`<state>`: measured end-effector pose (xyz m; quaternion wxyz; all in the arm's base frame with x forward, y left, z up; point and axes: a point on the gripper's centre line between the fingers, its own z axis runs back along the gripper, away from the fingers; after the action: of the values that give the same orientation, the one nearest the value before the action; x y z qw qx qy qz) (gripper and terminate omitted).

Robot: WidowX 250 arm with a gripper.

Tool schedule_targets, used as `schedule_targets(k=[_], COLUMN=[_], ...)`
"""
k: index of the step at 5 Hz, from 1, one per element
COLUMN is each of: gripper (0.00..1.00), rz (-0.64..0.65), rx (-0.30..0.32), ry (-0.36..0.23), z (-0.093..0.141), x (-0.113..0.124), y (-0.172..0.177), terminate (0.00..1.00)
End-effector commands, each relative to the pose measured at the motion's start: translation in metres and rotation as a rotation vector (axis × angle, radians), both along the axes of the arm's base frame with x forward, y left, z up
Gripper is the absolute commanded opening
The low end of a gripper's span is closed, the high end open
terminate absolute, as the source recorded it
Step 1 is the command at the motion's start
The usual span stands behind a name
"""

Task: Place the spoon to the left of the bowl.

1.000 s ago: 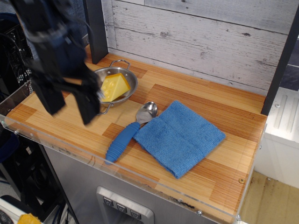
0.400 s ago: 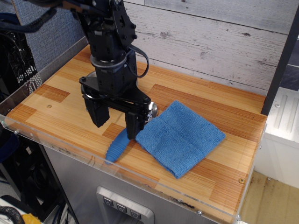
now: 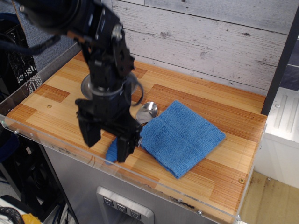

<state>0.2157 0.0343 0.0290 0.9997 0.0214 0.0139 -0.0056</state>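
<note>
My gripper grabs the spoon by its ribbed blue handle (image 3: 111,152) next, to set the spoon down beside the bowl (image 3: 86,87).
The spoon lies on the wooden counter; its shiny scoop (image 3: 147,111) shows next to the blue cloth, and only a bit of the blue handle (image 3: 111,152) shows between my fingers. The bowl (image 3: 86,87) is behind my arm, with only slivers of its steel rim in view. My black gripper (image 3: 106,141) is open, its two fingers (image 3: 123,147) pointing down on either side of the spoon handle near the front edge. I cannot tell how far above the handle they are.
A folded blue cloth (image 3: 182,134) lies right of the spoon, touching the scoop. A clear plastic lip (image 3: 154,185) runs along the counter's front edge. A grey plank wall (image 3: 210,42) stands at the back and a dark post (image 3: 279,65) at the right.
My arm has swung from the left of the bowl across it and forward, and now hangs over the spoon handle, hiding the bowl and its yellow cheese block. The gripper has stayed open.
</note>
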Motion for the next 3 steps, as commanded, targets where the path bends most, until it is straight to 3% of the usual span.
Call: schedule_targets(k=[1,3], gripper=[1.0,1.0], rz=[0.03,0.036], rx=[-0.031,-0.055], ry=[0.0,0.005], z=[-0.021,-0.025], x=[0.001,0.018], y=[-0.011,-0.01], terminate=[0.0,0.0])
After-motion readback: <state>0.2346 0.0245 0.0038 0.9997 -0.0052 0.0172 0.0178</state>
